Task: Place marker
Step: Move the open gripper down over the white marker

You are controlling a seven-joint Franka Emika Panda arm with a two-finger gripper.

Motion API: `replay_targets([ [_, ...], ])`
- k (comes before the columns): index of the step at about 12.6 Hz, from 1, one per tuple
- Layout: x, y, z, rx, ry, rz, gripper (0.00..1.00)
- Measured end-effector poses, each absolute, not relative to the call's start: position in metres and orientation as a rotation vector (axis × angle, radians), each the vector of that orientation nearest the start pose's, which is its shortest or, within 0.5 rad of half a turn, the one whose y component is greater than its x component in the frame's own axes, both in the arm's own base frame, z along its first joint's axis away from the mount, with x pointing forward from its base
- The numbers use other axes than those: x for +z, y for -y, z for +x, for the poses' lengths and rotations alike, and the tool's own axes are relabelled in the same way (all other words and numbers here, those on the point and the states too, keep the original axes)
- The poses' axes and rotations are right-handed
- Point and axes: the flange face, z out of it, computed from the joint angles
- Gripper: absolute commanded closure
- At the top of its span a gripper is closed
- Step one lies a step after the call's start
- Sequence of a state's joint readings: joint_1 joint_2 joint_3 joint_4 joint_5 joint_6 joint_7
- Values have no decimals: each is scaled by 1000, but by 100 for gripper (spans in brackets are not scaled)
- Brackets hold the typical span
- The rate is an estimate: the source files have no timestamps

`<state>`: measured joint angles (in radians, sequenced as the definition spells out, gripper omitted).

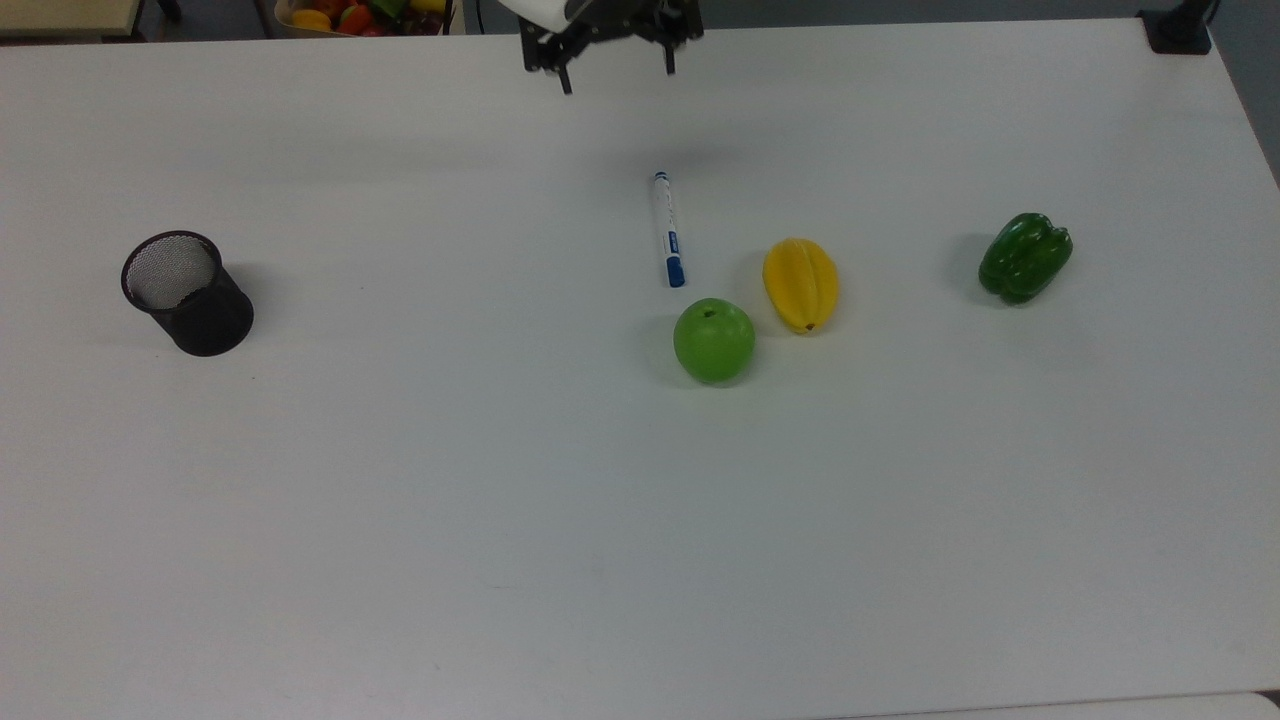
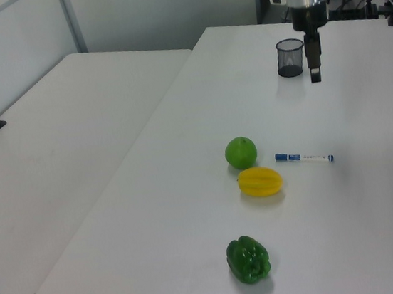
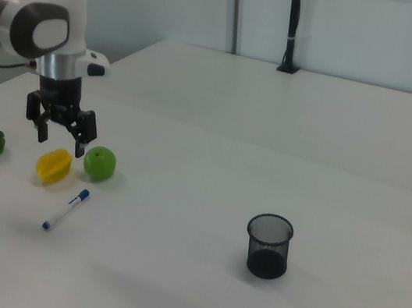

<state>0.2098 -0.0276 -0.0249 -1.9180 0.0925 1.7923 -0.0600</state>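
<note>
The marker needs to stand in the mesh cup, so my gripper will next grab it around its middle.
The marker, white with a blue cap, lies flat on the white table, its capped end toward the green apple. It also shows in the left view and the right view. My gripper hangs open and empty above the table, beyond the marker toward the top view's upper edge. In the right view the gripper hovers high over the marker and fruit with its fingers spread wide. In the left view the gripper appears edge-on beside the mesh cup.
A black mesh cup stands upright at the top view's left. Beside the marker's capped end are a green apple and a yellow starfruit. A green pepper lies further right. A second table adjoins.
</note>
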Motion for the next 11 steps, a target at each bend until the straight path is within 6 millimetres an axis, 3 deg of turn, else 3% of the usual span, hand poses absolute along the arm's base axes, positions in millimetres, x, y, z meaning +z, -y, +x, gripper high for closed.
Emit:
replay_targets([
  [5,415,-151,534,61,308,-3061,6],
  [9,354,-161,545,45,333,-3131,33],
  [11,336,-163,549,39,347,-3137,42],
])
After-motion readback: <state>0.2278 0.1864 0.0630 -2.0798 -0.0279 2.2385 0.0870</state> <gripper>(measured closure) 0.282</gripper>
